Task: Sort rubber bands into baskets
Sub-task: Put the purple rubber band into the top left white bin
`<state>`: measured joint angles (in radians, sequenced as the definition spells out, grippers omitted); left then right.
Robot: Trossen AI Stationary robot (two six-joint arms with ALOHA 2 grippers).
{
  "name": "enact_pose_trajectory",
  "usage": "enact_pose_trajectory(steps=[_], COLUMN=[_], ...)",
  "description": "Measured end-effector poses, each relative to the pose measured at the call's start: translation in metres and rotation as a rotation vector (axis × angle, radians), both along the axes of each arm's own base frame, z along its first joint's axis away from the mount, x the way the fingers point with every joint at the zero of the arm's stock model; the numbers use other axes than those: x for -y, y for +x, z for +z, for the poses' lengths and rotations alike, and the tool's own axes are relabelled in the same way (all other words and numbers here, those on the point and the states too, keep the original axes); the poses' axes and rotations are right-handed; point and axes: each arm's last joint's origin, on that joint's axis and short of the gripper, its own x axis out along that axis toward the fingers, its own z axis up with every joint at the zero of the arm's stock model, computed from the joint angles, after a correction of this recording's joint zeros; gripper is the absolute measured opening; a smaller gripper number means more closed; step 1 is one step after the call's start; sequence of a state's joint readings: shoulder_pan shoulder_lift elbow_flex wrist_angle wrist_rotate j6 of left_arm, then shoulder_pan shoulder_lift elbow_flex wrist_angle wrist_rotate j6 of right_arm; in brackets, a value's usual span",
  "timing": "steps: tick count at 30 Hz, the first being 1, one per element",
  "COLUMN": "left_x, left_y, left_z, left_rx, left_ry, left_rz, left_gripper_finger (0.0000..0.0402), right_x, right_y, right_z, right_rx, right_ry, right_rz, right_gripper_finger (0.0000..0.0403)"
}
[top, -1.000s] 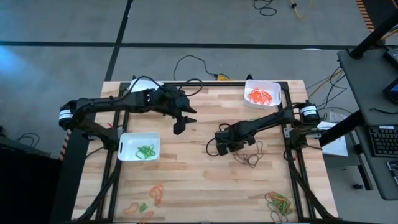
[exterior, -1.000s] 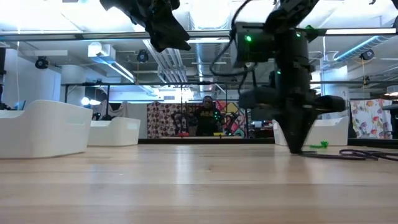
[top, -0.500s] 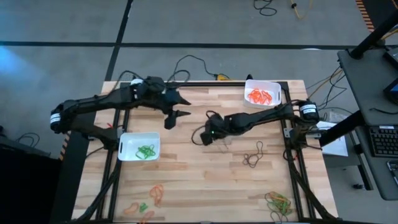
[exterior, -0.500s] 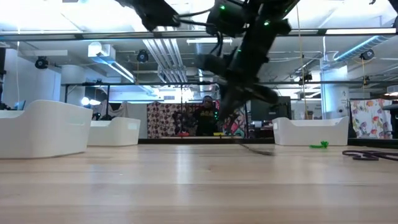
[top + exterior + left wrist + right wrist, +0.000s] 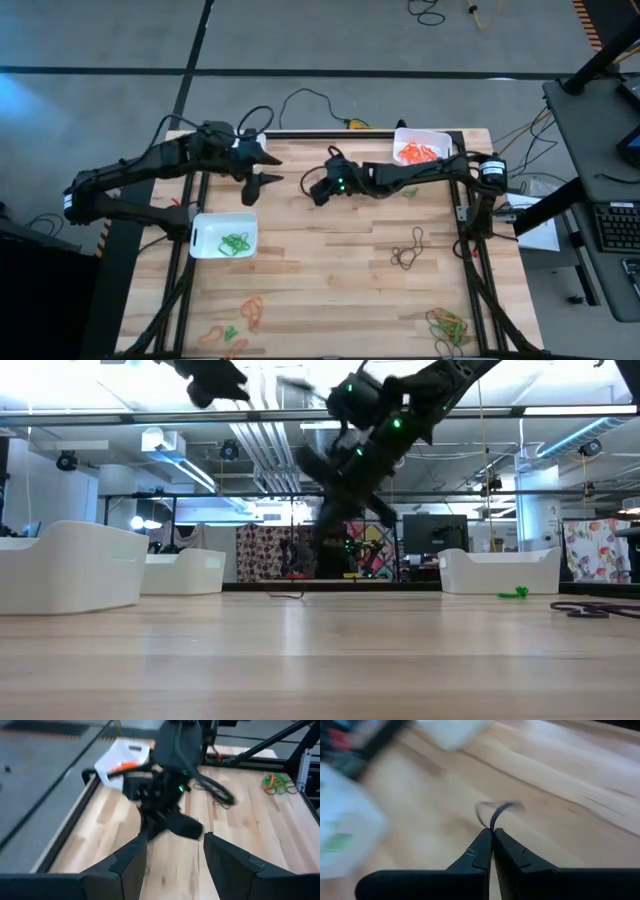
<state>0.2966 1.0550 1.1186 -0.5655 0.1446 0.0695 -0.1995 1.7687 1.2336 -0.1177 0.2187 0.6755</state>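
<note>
The dark rubber band goes into the white basket under my left arm, so its loose loop end (image 5: 304, 181) is the part my left gripper should grab.
My right gripper (image 5: 313, 192) hangs over the middle of the table's far half, shut on a dark rubber band (image 5: 495, 812). My left gripper (image 5: 262, 175) stands open and empty just to its left, facing it (image 5: 172, 857). One white basket (image 5: 205, 238) near the left edge holds green bands, and another (image 5: 421, 135) at the far right holds orange ones. A third basket (image 5: 251, 140) is mostly hidden under my left arm. Loose dark bands (image 5: 407, 250) lie on the wood right of centre. My right gripper pinches the dark rubber band between its two shut fingertips (image 5: 485, 845). A small loop of the band (image 5: 499, 808) sticks out beyond the tips. The fingers slant down toward the table's left side. The band is lifted off the wood.
A mixed heap of bands (image 5: 449, 324) lies at the near right corner. Orange and green bands (image 5: 240, 318) lie near the near left edge. Black cables (image 5: 310, 100) run along the far edge. A black metal frame (image 5: 466, 215) borders the table.
My right gripper, still shut, has risen from the loose dark bands and swung toward the table's far left, tipping from pointing down to a slant, with one dark band lifted along. My left gripper has drawn back toward the left edge and risen, still open.
</note>
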Motion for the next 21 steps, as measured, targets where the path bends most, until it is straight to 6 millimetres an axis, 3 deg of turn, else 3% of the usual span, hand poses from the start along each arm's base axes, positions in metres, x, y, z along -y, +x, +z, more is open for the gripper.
enact_pose_trajectory(steps=[3, 7, 13, 21], left_x=[-0.001, -0.006, -0.015, -0.027], left_y=[0.004, 0.019, 0.047, 0.078], left_z=[-0.015, -0.037, -0.066, -0.111], left_rx=[-0.020, 0.000, -0.051, -0.217], left_ry=[-0.039, -0.098, -0.122, -0.114], left_rz=[0.018, 0.058, 0.067, 0.046], left_gripper_finger=[0.0181, 0.0181, 0.0181, 0.0181], right_x=[0.010, 0.009, 0.002, -0.005], right_y=[-0.010, -0.014, -0.015, -0.039], right_z=[-0.009, -0.013, -0.011, 0.039], right_rx=[-0.094, -0.143, -0.148, -0.252], right_ry=[0.025, 0.077, 0.180, 0.159], right_rz=[-0.049, 0.002, 0.112, 0.119], right_gripper_finger=[0.0009, 0.0024, 0.0098, 0.0187])
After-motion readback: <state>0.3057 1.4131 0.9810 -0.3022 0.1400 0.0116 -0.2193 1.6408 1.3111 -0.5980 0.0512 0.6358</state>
